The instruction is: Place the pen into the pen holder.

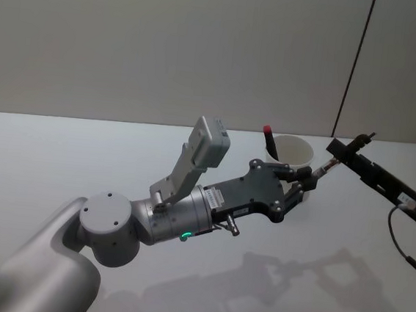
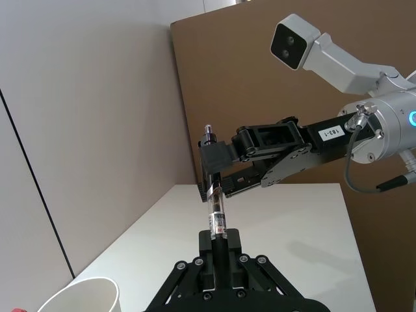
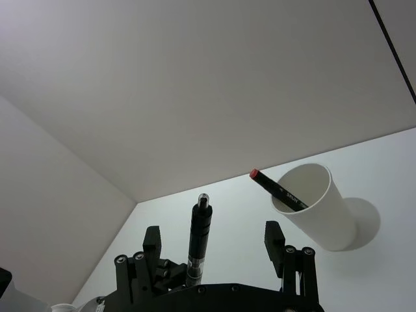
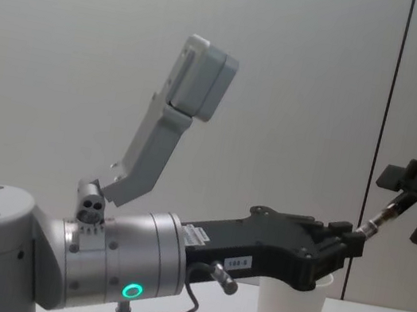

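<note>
The second pen needs its black grip end free to go into the paper cup, so my right gripper will hold it by its clip end (image 4: pixel 404 199) next.
The white paper cup, the pen holder (image 1: pixel 295 150) (image 3: pixel 320 211), stands upright at the back of the table. A black pen (image 1: pixel 270 143) (image 3: pixel 278 190) with a red tip leans inside it, red end sticking up over the rim. My left gripper (image 1: pixel 310 179) (image 2: pixel 219 252) hovers just right of the cup, shut on a second pen with a clear barrel (image 2: pixel 217 218) (image 1: pixel 327 167). That pen reaches up between the spread fingers of my right gripper (image 1: pixel 347 149) (image 3: pixel 213 239), which is open and not touching it.
The white table (image 1: pixel 60 156) spreads out around the cup, with a grey wall behind it. A brown board (image 2: pixel 260 78) stands behind my right arm. The left arm's forearm and wrist camera (image 1: pixel 209 145) cross the middle of the table.
</note>
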{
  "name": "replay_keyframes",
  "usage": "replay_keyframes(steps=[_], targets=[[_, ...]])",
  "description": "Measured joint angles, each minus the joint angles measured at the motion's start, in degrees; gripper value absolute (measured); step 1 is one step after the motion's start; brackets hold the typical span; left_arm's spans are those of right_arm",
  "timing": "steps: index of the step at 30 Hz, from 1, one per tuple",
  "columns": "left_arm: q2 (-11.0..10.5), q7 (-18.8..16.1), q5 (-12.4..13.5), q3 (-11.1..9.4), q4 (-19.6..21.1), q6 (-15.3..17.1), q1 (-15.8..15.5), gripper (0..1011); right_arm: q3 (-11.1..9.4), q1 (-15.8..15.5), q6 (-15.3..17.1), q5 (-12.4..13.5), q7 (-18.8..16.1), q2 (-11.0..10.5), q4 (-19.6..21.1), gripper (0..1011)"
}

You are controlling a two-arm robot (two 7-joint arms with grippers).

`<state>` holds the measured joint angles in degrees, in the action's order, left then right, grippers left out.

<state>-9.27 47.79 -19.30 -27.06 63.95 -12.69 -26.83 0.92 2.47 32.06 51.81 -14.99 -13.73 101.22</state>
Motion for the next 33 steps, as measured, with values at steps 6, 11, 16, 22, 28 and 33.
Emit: replay_keyframes(steps=[6,11,16,22,28,33], targets=[[0.0,0.0,0.0,0.0,0.0,0.0,0.0,137,0.2,0.0,-0.2,1.9,0.5,0.1,-0.4,1002],[0.0,0.0,0.0,0.0,0.0,0.0,0.0,137,0.2,0.0,-0.6,3.6,0.8,0.2,-0.6,1002],[0.0,0.0,0.0,0.0,0.0,0.0,0.0,137,0.3,-0.1,-1.3,5.5,1.2,0.3,-0.9,1002],[0.0,0.0,0.0,0.0,0.0,0.0,0.0,137,0.5,-0.3,-2.2,6.7,1.4,0.4,-1.0,1001],[0.0,0.0,0.0,0.0,0.0,0.0,0.0,138,0.8,-0.5,-3.1,7.6,1.3,0.2,-1.1,1002],[0.0,0.0,0.0,0.0,0.0,0.0,0.0,138,1.0,-0.7,-3.9,8.0,0.8,0.1,-1.1,1001]])
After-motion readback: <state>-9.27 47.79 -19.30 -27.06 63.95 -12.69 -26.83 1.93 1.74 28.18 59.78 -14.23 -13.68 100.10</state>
